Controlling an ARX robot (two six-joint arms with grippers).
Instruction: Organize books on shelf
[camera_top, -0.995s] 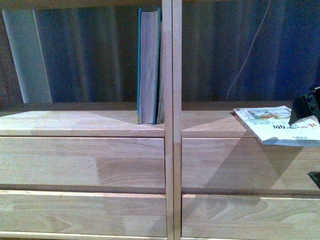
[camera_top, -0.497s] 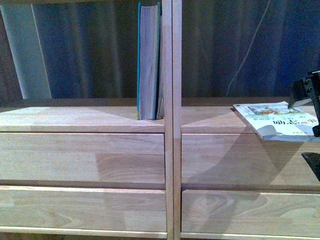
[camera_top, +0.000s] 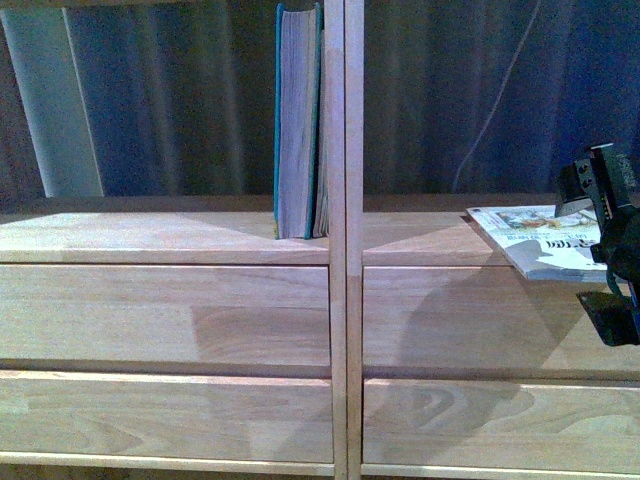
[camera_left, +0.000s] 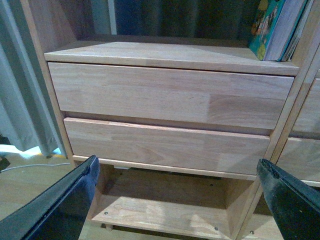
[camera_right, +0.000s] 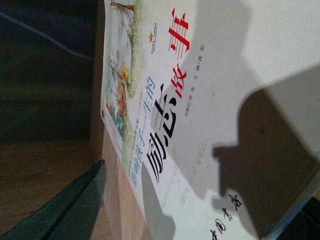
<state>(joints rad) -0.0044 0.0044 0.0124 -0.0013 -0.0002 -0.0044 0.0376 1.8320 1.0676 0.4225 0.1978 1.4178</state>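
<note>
My right gripper should next take hold of the thin white paperback by its overhanging end (camera_top: 572, 262), which sticks out past the shelf's front edge, to organize the paperback.
A thick teal book (camera_top: 298, 120) stands upright in the left column of the light wooden shelf (camera_top: 170, 245), against the centre divider. It also shows at the edge of the left wrist view as the teal book (camera_left: 265, 30). A thin white paperback (camera_top: 540, 240) lies flat in the right column and overhangs the front edge. My right gripper (camera_top: 600, 250) is open, one finger above the paperback's end and one below. In the right wrist view the paperback's cover (camera_right: 200, 90) lies between the open right gripper's (camera_right: 185, 220) fingers. My left gripper (camera_left: 175, 200) is open and empty, facing the drawer fronts (camera_left: 170, 95).
A dark curtain hangs behind the shelf, with a white cable (camera_top: 492, 110) running down it and a pale panel (camera_top: 50, 110) at the far left. Below the drawers is a low open compartment (camera_left: 165, 210). A grey curtain (camera_left: 20, 100) hangs beside the shelf's left side.
My right gripper has moved left, further into the front view, and now straddles the paperback's end. The teal book has not moved.
</note>
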